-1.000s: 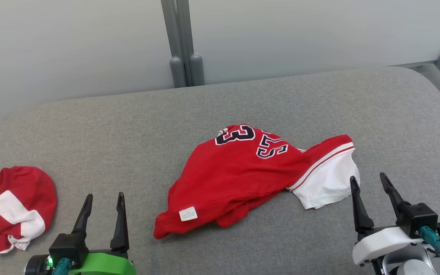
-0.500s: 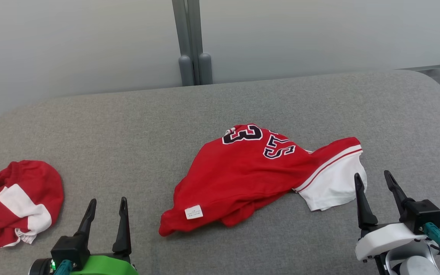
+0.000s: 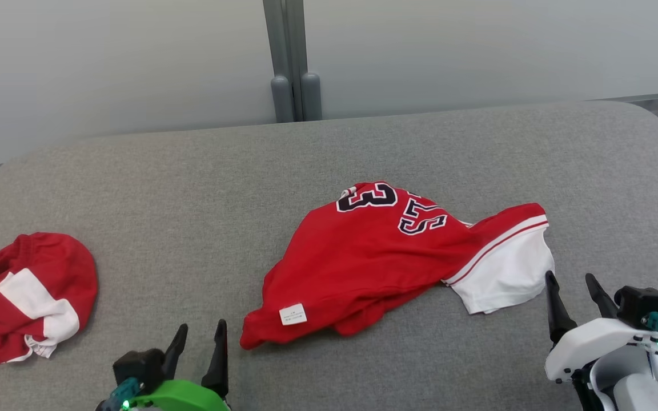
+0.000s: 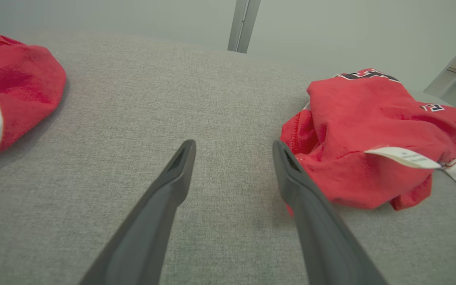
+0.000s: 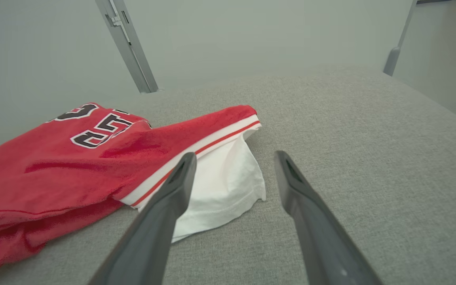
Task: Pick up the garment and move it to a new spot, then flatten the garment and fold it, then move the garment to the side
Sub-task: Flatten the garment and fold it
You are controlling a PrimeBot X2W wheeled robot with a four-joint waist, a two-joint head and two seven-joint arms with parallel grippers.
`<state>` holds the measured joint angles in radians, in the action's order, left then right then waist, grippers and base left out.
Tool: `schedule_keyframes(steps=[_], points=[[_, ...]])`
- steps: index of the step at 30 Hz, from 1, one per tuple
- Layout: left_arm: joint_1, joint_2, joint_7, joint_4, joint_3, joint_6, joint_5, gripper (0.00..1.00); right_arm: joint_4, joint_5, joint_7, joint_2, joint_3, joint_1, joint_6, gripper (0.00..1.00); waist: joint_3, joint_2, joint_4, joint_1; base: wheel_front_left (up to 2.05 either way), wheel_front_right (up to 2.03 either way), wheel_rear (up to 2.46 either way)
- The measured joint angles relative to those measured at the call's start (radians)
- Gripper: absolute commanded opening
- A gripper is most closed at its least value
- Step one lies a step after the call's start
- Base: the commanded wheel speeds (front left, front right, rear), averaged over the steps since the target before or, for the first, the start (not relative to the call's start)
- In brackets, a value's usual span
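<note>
The left gripper grips the garment by its hem corner [image 3: 251,333] beside the label next, since that corner sticks out while the garment's crumpled body [image 3: 364,253] lies slack.
The garment [image 3: 374,262] is a red jersey with dark numbers, a white sleeve and a small white label. It lies crumpled at the middle of the grey padded table [image 3: 192,188]. My left gripper [image 3: 202,325] stands open just left of the garment's near left corner. In the left wrist view the left gripper [image 4: 234,143] holds nothing, and the garment [image 4: 370,130] lies against its right finger. My right gripper [image 3: 569,275] is open beside the white sleeve. In the right wrist view the right gripper [image 5: 234,154] is empty, with the garment [image 5: 54,166] to its left.
A second red and white garment [image 3: 32,291] lies bunched at the table's left edge, also in the left wrist view [image 4: 10,75]. A grey post [image 3: 295,85] and pale wall panels stand behind the table. Bare grey surface lies between the two garments.
The head camera has shifted, sliding the scene a little to the right. My left gripper has moved right, closer to the garment's near left corner. Both grippers sit lower in view and stay open.
</note>
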<state>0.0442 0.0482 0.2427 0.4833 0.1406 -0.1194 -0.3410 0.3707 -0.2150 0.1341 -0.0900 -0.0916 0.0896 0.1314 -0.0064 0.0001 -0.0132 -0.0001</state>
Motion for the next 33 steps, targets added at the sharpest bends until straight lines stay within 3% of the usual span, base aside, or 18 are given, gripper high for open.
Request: schedule_keyframes(steps=[5,9,17,23,33], points=[[0.078,0.0,-0.104,0.046,0.09,-0.005,-0.097,1.0,0.06,-0.057,-0.167,-0.086,0.015,0.058,0.0,1.0,0.024,0.0,0.01,0.0,0.0,0.0,0.0],[0.115,0.0,-0.161,0.055,0.144,-0.008,-0.146,1.0,0.114,-0.066,-0.224,-0.146,0.044,0.095,0.0,1.0,0.053,0.0,0.023,0.0,0.0,0.0,0.0],[0.143,0.006,-0.243,0.029,0.223,-0.008,-0.241,1.0,0.201,-0.101,-0.209,-0.217,0.161,0.175,0.0,1.0,0.103,0.0,0.057,0.0,0.0,0.0,0.0],[0.134,0.021,-0.331,-0.047,0.261,-0.008,-0.393,1.0,0.242,-0.145,-0.184,-0.252,0.23,0.203,0.0,1.0,0.121,0.0,0.081,0.0,0.0,0.0,0.0],[0.097,0.063,-0.397,-0.127,0.282,-0.009,-0.478,1.0,0.278,-0.199,-0.148,-0.281,0.296,0.226,0.0,1.0,0.132,0.0,0.082,0.0001,0.0,0.0,0.0]])
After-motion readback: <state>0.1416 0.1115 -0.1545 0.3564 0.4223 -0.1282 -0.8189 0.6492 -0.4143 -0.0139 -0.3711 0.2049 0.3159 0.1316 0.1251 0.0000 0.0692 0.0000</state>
